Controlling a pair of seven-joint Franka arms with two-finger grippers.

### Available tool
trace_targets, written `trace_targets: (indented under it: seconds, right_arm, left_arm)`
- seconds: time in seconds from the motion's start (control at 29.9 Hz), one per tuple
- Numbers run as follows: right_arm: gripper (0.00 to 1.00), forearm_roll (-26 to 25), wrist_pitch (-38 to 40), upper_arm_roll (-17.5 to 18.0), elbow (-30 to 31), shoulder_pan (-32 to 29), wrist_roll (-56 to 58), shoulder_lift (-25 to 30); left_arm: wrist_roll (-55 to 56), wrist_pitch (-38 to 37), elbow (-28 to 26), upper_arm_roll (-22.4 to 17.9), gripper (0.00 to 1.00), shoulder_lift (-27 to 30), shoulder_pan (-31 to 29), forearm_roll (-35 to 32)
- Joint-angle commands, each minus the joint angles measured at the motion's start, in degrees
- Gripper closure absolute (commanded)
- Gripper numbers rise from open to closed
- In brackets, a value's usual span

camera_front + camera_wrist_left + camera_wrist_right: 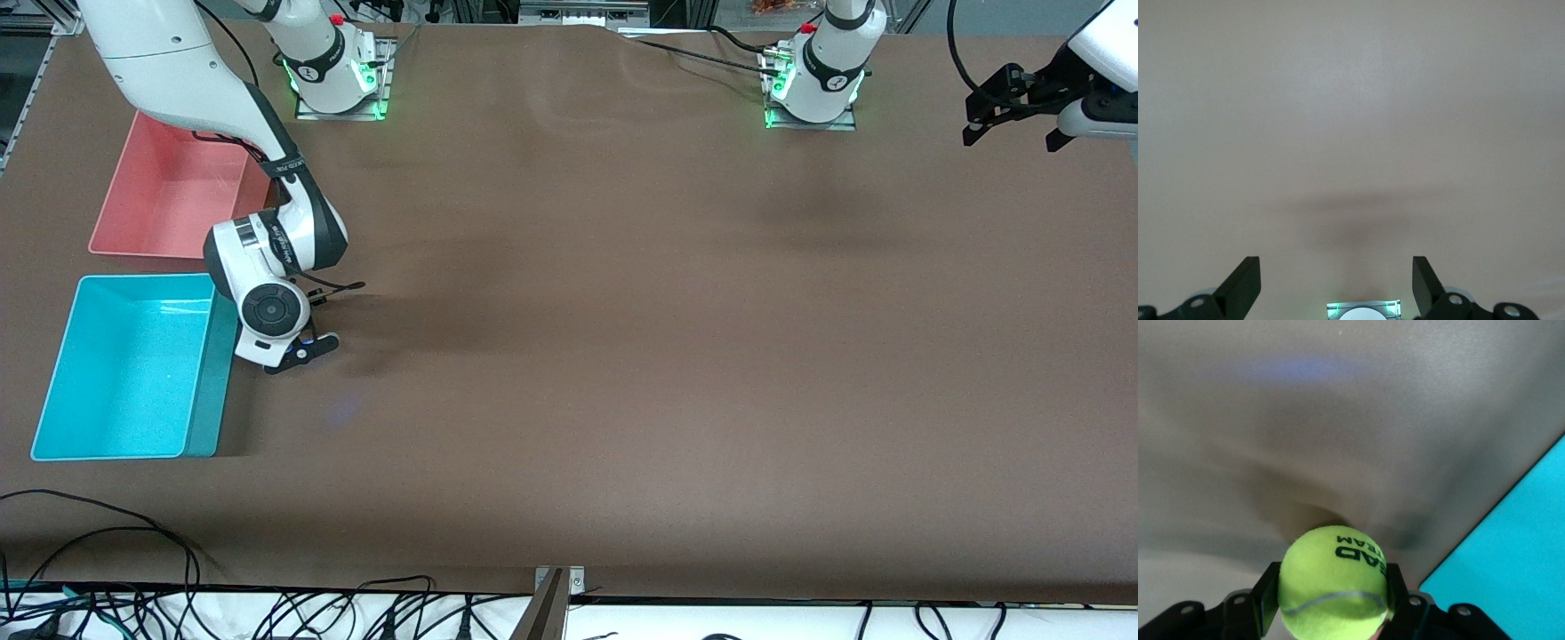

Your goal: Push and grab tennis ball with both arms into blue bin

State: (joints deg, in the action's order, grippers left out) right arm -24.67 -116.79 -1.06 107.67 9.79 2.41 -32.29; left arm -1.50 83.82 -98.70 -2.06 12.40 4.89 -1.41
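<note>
The ball hangs over the brown table, short of the bin. My right gripper should keep hold of the tennis ball [1331, 583] from here, rising about 5 cm and moving about 17 cm across, over the blue bin [1511, 567], before it lets go.
The tennis ball [1331, 577], yellow-green with black lettering, sits clamped between the two fingers of my right gripper [1331, 590]. In the front view the right gripper [298, 353] is low over the brown table, just beside the blue bin [124, 373] on its side toward the left arm's end. The wrist hides the ball in that view. A corner of the blue bin [1521, 553] shows in the right wrist view. My left gripper [1013, 120] is open and empty, raised over the left arm's end of the table, where it waits. Its wrist view shows the left gripper [1337, 280] over bare table.
A pink bin [169, 187] stands beside the blue bin, farther from the front camera, partly under the right arm. The arm bases [811, 89] stand along the table edge farthest from the front camera. Cables lie along the table's near edge [267, 613].
</note>
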Motion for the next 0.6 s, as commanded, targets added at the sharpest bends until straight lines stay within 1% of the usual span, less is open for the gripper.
trace_targets:
  seconds: [0.0,0.13,0.23,0.33,0.43,0.57]
  right_arm:
    - [0.77,0.32,7.71,0.89,-5.27,-0.39,1.28,1.52]
    - [0.77,4.62,14.21,1.06,-10.1,-0.39,3.29,1.88]
    - [0.77,6.56,18.25,0.45,-13.62,-0.65,7.59,1.96]
    - [0.77,8.58,21.68,-0.17,-15.73,-2.4,11.72,2.31]
    - [0.77,10.78,22.84,-0.34,-16.44,-5.12,16.29,2.66]
    - [0.77,11.4,22.49,-0.34,-16.44,-10.04,22.71,2.75]
  left_arm:
    - [0.09,-1.29,2.46,-0.13,0.0,-1.33,0.38,-1.05]
    - [0.62,-1.38,4.39,-0.13,0.0,-2.82,0.38,-0.88]
    - [0.62,-1.29,5.71,-0.05,0.0,-4.22,0.38,-0.62]
    - [1.23,-1.29,6.68,-0.13,0.0,-5.54,0.38,1.22]
    - [3.52,-1.12,6.77,-0.22,0.0,-6.51,0.38,4.04]
    - [6.41,1.95,6.77,0.3,0.0,-9.23,0.74,4.22]
